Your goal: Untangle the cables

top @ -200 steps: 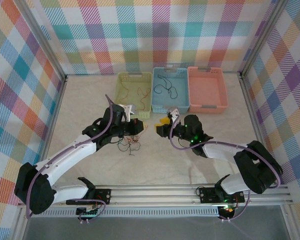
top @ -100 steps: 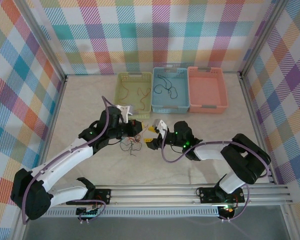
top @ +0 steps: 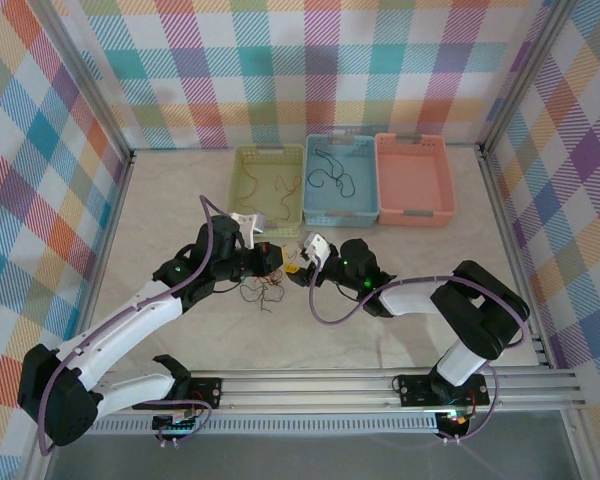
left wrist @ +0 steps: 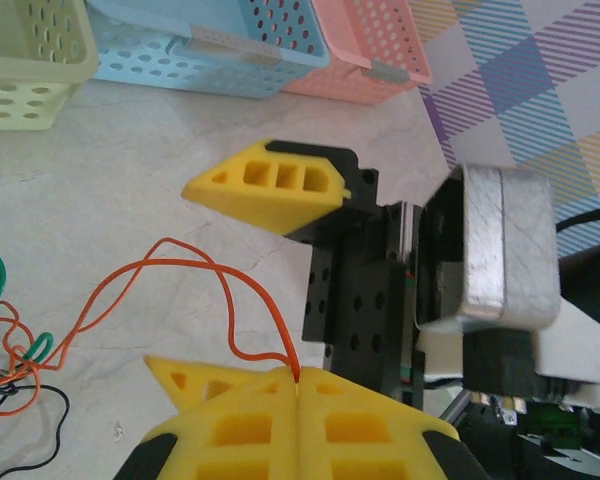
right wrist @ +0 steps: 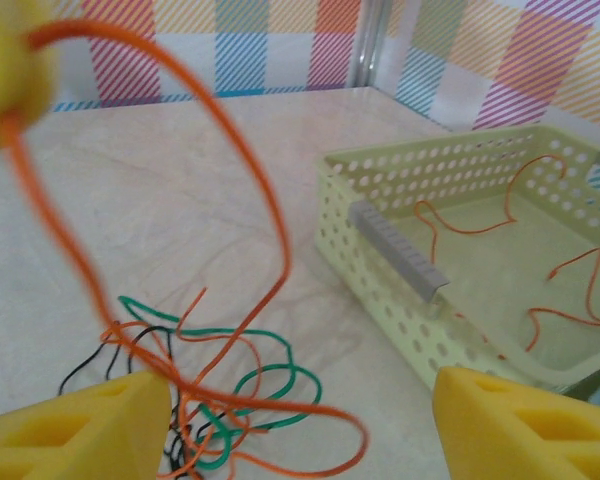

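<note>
Next, my right gripper grabs the orange cable on its loop (top: 279, 272) (right wrist: 315, 410) to untangle it, and leaves the green and black cables.
The cables (top: 260, 292) lie as a small tangle of orange, green and black strands (right wrist: 215, 395) on the table in front of the baskets. My left gripper (top: 276, 262) is shut on one orange cable (left wrist: 205, 265), which is pinched at the yellow fingertips (left wrist: 300, 376) and loops back down to the tangle (left wrist: 10, 350). My right gripper (top: 297, 268) faces it from the right. It is open, its yellow fingers (right wrist: 80, 425) stand wide apart, and the orange loop (right wrist: 265, 200) passes between them untouched. One of its fingers (left wrist: 270, 185) shows in the left wrist view.
Three baskets stand in a row behind: a pale green basket (top: 244, 190) holding orange cables (right wrist: 570, 290), a blue basket (top: 312, 195) holding dark cables, and a pink basket (top: 414, 212). The green basket's wall (right wrist: 410, 300) is close behind my right gripper.
My right gripper has moved left, up to the left gripper, and opened wider. The left gripper has stayed shut on the orange cable, almost in place.
</note>
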Tool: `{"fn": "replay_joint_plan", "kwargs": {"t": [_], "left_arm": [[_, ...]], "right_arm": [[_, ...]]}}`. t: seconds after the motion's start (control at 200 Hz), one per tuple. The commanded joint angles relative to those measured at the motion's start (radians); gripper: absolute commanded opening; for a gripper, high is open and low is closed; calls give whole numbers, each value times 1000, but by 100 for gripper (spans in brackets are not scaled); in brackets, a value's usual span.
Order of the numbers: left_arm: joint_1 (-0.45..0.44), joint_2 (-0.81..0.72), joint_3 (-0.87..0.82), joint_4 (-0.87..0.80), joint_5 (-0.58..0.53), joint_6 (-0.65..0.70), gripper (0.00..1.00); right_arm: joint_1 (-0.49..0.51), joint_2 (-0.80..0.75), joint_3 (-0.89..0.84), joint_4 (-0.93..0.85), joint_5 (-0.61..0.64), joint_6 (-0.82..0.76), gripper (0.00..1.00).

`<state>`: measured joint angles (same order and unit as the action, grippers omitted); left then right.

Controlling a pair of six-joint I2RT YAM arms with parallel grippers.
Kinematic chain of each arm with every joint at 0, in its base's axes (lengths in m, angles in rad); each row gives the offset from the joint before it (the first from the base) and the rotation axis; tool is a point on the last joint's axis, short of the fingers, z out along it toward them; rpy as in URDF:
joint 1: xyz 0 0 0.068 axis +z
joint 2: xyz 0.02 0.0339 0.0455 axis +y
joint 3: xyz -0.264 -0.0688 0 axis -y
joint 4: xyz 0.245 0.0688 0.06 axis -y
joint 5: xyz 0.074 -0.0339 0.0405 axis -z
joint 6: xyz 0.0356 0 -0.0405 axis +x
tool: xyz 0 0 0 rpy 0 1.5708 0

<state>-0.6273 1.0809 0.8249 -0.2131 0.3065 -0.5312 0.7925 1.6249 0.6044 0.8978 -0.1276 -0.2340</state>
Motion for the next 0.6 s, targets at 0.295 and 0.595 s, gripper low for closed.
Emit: {"fn": "replay_joint_plan", "kwargs": {"t": [0.295, 0.595], "left_arm": [[-15, -40, -22, 0, 35, 0, 0], [-15, -104, -32, -114, -204, 27, 65]], "right_arm": [[7, -4, 37, 17, 20, 2, 0], [-15, -43, -89, 200, 163, 33, 0]]}}
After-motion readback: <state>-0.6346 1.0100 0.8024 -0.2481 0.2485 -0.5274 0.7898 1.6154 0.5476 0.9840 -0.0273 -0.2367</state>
